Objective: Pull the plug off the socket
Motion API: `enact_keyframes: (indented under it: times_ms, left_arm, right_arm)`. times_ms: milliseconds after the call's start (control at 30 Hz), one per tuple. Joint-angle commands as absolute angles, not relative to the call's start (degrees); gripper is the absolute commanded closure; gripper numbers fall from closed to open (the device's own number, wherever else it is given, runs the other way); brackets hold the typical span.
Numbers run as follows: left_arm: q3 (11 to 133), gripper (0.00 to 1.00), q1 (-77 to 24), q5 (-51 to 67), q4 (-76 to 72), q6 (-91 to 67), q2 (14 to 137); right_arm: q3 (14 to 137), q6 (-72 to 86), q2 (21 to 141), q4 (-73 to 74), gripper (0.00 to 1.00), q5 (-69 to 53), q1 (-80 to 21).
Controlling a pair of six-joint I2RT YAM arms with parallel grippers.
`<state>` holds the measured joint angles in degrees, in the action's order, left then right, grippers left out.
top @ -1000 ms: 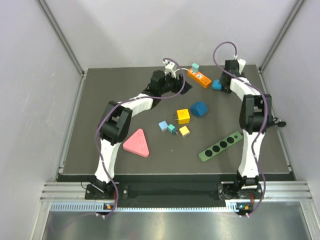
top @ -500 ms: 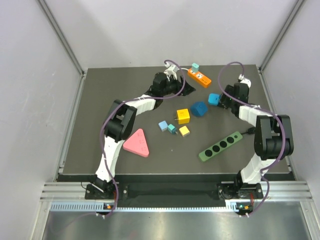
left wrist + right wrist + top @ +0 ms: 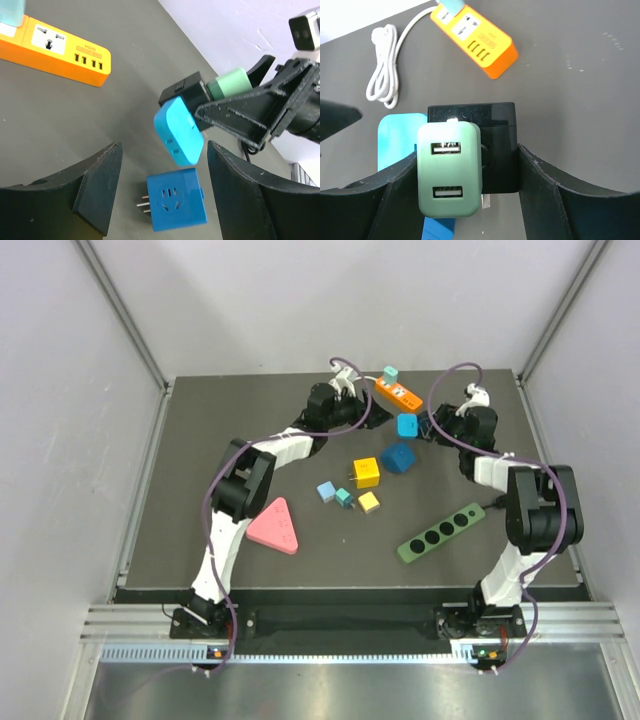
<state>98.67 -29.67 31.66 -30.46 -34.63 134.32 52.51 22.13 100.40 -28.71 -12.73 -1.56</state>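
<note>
I need to grab the light blue adapter across its thin sides with my left gripper next, where it sticks out past the black block (image 3: pixel 497 150), to pull it off.
My right gripper (image 3: pixel 467 152) is shut on a black adapter block (image 3: pixel 497 150) and holds it above the table. A pale green USB charger (image 3: pixel 450 170) is plugged into the block's near face, and a light blue adapter (image 3: pixel 395 140) is on its far side. In the top view this stack (image 3: pixel 407 425) hangs at the right gripper (image 3: pixel 432 427), just below the orange power strip (image 3: pixel 398 395). My left gripper (image 3: pixel 164 147) is open and empty, and shows in the top view (image 3: pixel 362 416). Beyond its fingers a dark blue cube adapter (image 3: pixel 175 205) lies on the table.
A teal plug (image 3: pixel 391 374) sits in the orange strip's far end, with a white coiled cable (image 3: pixel 382 65) beside it. A yellow cube (image 3: pixel 366 472), three small cubes (image 3: pixel 344 497), a pink triangle (image 3: pixel 275 527) and a green socket bar (image 3: pixel 442 532) lie nearer the arms.
My right gripper has carried the adapter stack from the back right corner up and left toward the left gripper. The left gripper has hardly moved.
</note>
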Motion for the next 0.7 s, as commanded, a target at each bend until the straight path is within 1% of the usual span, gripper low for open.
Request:
enact_keyframes:
  times_ms: [0, 333, 433, 533, 667]
  left_arm:
    - [101.9, 0.26, -29.4, 33.2, -34.1, -36.1, 136.1]
    - [104.7, 0.26, -29.4, 34.8, -34.1, -39.2, 139.7]
    - [105.4, 0.28, -29.4, 36.8, -37.1, -41.9, 140.9]
    - [105.8, 0.34, -29.4, 38.5, -40.0, -44.6, 141.8]
    - [105.8, 0.47, -29.4, 40.4, -42.6, -46.6, 142.1]
  right_arm:
    - [55.2, 22.0, 100.6, -37.2, 1.0, -16.8, -2.9]
    - [58.6, 22.8, 101.5, -36.4, 1.0, -17.5, -4.4]
    - [59.7, 22.8, 102.2, -36.1, 1.0, -17.8, -4.8]
    - [60.2, 22.1, 102.5, -35.9, 1.0, -17.6, -5.7]
    - [60.2, 21.4, 103.1, -35.6, 1.0, -16.2, -6.6]
